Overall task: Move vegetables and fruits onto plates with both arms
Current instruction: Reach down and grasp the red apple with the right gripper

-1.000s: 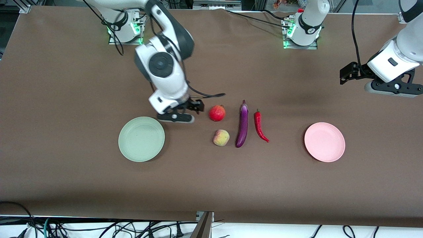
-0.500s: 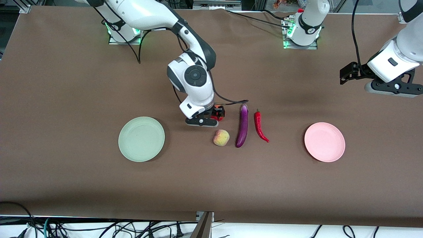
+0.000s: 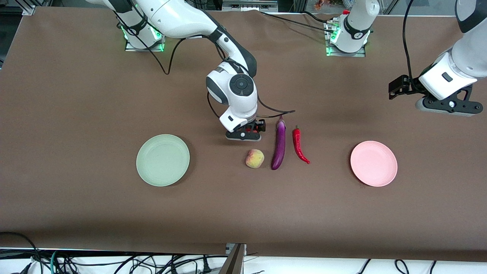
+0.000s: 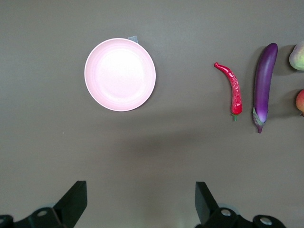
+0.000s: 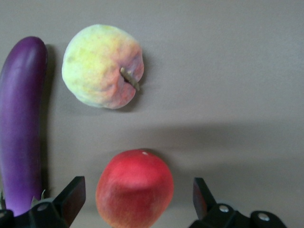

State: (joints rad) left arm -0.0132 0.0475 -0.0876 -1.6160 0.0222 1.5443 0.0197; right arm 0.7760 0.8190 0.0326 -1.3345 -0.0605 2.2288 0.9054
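I will set the red pomegranate-like fruit on the green plate, so next I should take the fruit by its round middle [image 5: 135,192] with my right gripper.
My right gripper [image 3: 246,132] is open and low over the red pomegranate-like fruit [image 5: 135,187], which sits between its fingers [image 5: 71,194] with gaps on both sides; in the front view the gripper hides most of the fruit. The yellow-pink peach [image 3: 254,158] lies nearer the camera, also in the right wrist view [image 5: 102,65]. The purple eggplant [image 3: 279,142] and red chili [image 3: 299,145] lie beside them toward the left arm's end. The green plate [image 3: 163,160] and pink plate [image 3: 373,163] are empty. My left gripper [image 3: 443,107] is open, high, waiting near the pink plate [image 4: 120,74].
The brown table cloth [image 3: 76,95] covers the whole table. Both arm bases [image 3: 346,34] stand along the table's edge farthest from the camera. Cables [image 3: 114,262] hang below the table's near edge.
My right gripper has moved from beside the green plate toward the left arm's end and come down around the red fruit. My left gripper has shifted slightly.
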